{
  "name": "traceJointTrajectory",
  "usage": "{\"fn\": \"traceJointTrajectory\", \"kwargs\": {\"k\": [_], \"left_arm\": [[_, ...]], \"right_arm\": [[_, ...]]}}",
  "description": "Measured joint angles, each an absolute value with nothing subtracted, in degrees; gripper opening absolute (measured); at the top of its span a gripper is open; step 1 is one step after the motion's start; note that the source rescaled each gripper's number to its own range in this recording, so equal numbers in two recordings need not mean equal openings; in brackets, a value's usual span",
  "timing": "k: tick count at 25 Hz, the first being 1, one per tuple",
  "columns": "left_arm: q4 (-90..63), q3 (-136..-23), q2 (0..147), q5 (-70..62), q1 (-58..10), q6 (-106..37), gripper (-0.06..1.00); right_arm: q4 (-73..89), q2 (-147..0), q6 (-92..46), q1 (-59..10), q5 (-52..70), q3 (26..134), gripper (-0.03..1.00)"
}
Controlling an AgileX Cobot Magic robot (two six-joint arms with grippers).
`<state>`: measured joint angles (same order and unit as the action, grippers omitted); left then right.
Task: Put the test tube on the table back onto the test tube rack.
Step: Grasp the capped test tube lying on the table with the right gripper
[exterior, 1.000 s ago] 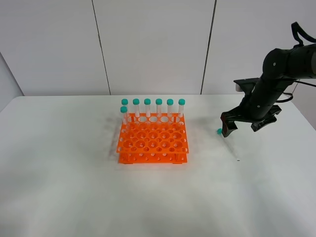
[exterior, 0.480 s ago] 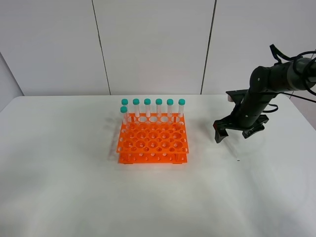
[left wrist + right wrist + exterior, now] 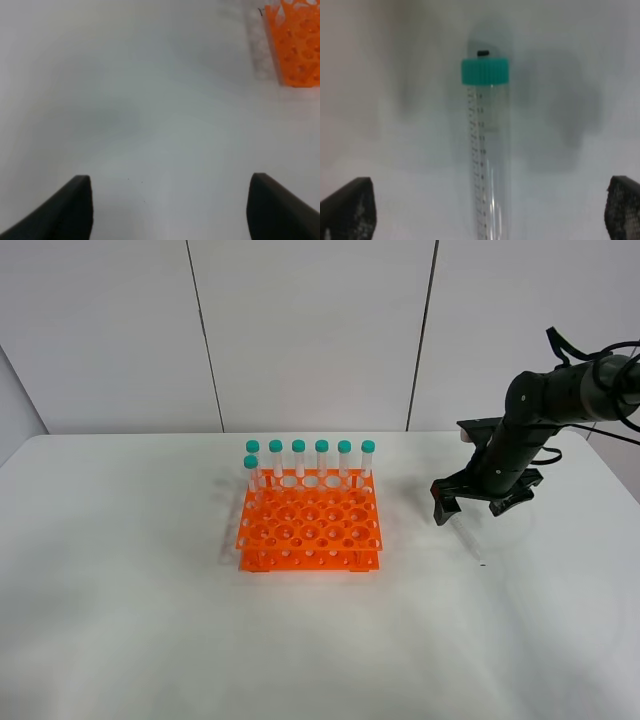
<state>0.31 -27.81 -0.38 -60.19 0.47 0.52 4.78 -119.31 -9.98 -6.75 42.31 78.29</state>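
Observation:
The robot's right gripper isn't ready to close on the test tube yet: its fingers are above its body, apart from their shadows. The right gripper should lower first, then close on the test tube.
The test tube (image 3: pixel 487 150) lies flat on the white table (image 3: pixel 150 590), its teal cap (image 3: pixel 485 71) pointing away from the wrist camera. My right gripper (image 3: pixel 487 212) is open and low over it, one finger on each side, not touching. In the high view the right gripper (image 3: pixel 472 510) hides the cap; the faint clear body (image 3: pixel 472 542) trails toward the front. The orange test tube rack (image 3: pixel 310 530) stands to the gripper's left, with several capped tubes (image 3: pixel 322 460) along its back edge. My left gripper (image 3: pixel 170 215) is open and empty above bare table.
A corner of the rack (image 3: pixel 295 45) shows in the left wrist view. The left arm is out of the high view. A white panelled wall (image 3: pixel 310 330) rises behind the table. The right arm (image 3: pixel 540 410) reaches in from the right edge.
Over the last second my right gripper moved left and down over the tube's cap, hiding it in the high view. In the last half second it has barely moved.

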Motion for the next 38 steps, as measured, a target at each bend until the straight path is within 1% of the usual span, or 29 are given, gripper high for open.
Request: {"fn": "traceJointTrajectory", "kwargs": {"k": [10, 36, 38], "left_arm": [[0.3, -27.8, -0.4, -60.2, 0.5, 0.5, 0.98], [0.3, -27.8, -0.4, -60.2, 0.5, 0.5, 0.98], [0.3, -27.8, -0.4, -60.2, 0.5, 0.5, 0.98]], "right_arm": [[4.8, -122.5, -10.0, -6.7, 43.6, 78.4, 1.00], [4.7, -123.6, -9.1, -6.7, 44.2, 78.4, 0.98], [4.6, -123.6, -9.0, -6.7, 44.2, 78.4, 0.95]]}}
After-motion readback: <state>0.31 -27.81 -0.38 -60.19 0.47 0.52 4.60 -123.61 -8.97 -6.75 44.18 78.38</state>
